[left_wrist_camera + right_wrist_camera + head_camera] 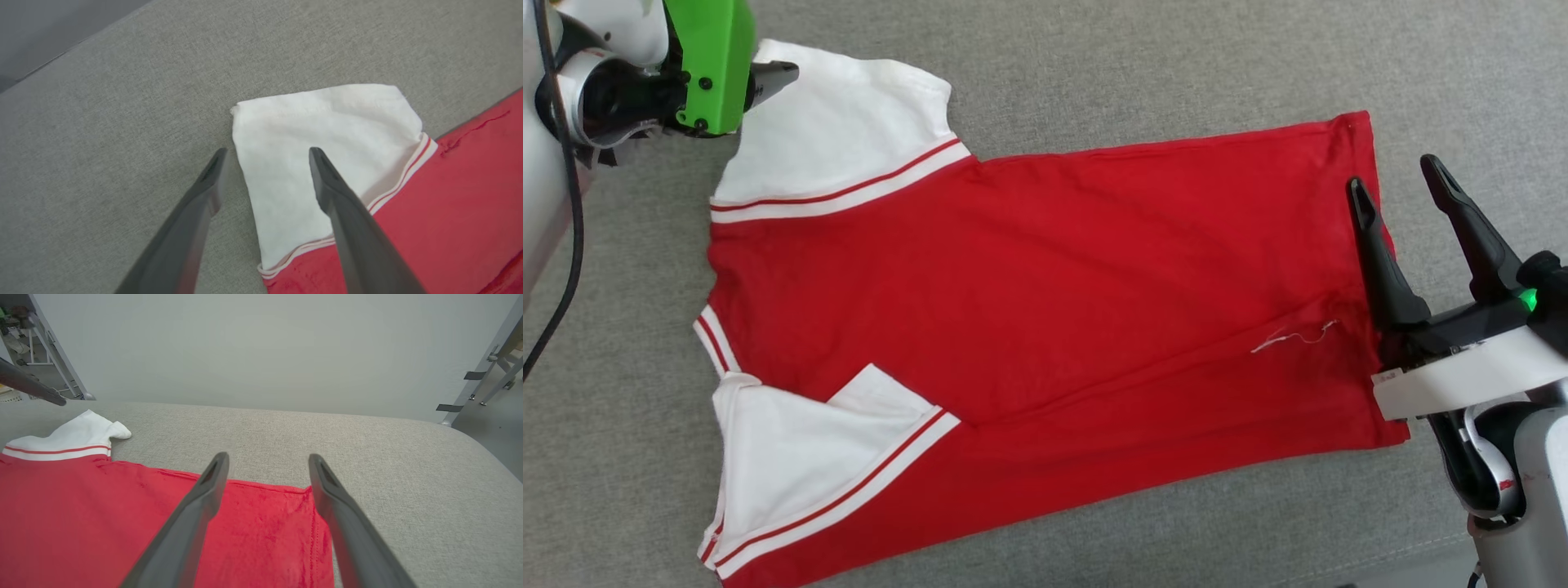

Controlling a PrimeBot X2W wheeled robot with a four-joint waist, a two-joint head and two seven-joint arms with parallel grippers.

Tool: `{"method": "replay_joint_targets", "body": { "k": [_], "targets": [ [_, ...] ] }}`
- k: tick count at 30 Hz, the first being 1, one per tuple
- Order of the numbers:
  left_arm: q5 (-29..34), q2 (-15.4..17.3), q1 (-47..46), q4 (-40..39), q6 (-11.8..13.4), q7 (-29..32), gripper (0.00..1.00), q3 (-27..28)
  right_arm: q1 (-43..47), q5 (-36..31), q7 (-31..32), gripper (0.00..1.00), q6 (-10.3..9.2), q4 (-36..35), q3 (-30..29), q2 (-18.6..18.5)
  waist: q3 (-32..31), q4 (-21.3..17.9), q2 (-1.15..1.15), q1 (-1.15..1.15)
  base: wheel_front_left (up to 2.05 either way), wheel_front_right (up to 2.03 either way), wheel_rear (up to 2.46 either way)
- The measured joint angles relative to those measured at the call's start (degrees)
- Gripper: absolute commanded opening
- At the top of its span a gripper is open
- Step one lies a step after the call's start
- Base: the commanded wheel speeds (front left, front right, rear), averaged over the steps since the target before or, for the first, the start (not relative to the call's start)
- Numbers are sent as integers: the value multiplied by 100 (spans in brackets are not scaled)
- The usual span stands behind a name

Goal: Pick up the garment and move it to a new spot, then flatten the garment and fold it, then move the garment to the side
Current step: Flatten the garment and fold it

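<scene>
The left gripper will next take hold of the garment by the corner (774,57) at the tip of its far sleeve, because the white cloth (846,127) of the sleeve is lying flat and ready to be folded over.
The garment (1029,278) lies spread flat on the grey cloth-covered surface (1094,57), collar end to the left, hem to the right. Its far white sleeve (841,122) sticks out at the top left. The near white sleeve (792,457) is partly folded over the red body. My left gripper (768,82) hovers open over the far sleeve (327,118); one fingertip is over the white cloth, the other over the bare surface. My right gripper (1391,173) stands open at the hem's far corner (286,506), with nothing between its fingers.
A black cable (572,204) hangs by the left arm. A loose white thread (1294,336) lies on the red cloth near the hem. The surface's rounded edge (482,449) drops to the floor, with metal frame legs (486,375) beyond. The left arm's finger (32,386) shows at upper left.
</scene>
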Motion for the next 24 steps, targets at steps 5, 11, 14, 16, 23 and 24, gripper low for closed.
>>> {"method": "replay_joint_targets", "body": {
  "k": [5,11,14,16,23,24],
  "targets": [
    [279,-131,-249,441,-99,132,100,-191,-191,43,-103,100,0,141,151,-15,344,-160,0,0,0,0,0],
    [474,-142,-445,670,-302,304,100,-457,-270,87,-201,100,0,290,248,-48,566,-343,0,0,0,0,0],
    [532,-135,-477,701,-363,321,0,-528,-281,90,-227,100,0,342,230,-80,550,-356,0,0,0,0,0],
    [531,-167,-455,709,-398,233,0,-575,-302,90,-229,100,-1,348,219,-82,507,-346,0,0,0,0,0],
    [559,-297,-268,698,-428,-358,0,-749,-573,113,-79,100,-1,293,-24,-446,269,-260,0,0,0,0,0],
    [559,-313,-219,665,-428,-486,0,-769,-675,157,22,100,-1,275,-66,-573,220,-240,0,0,0,0,0]
  ]
}}
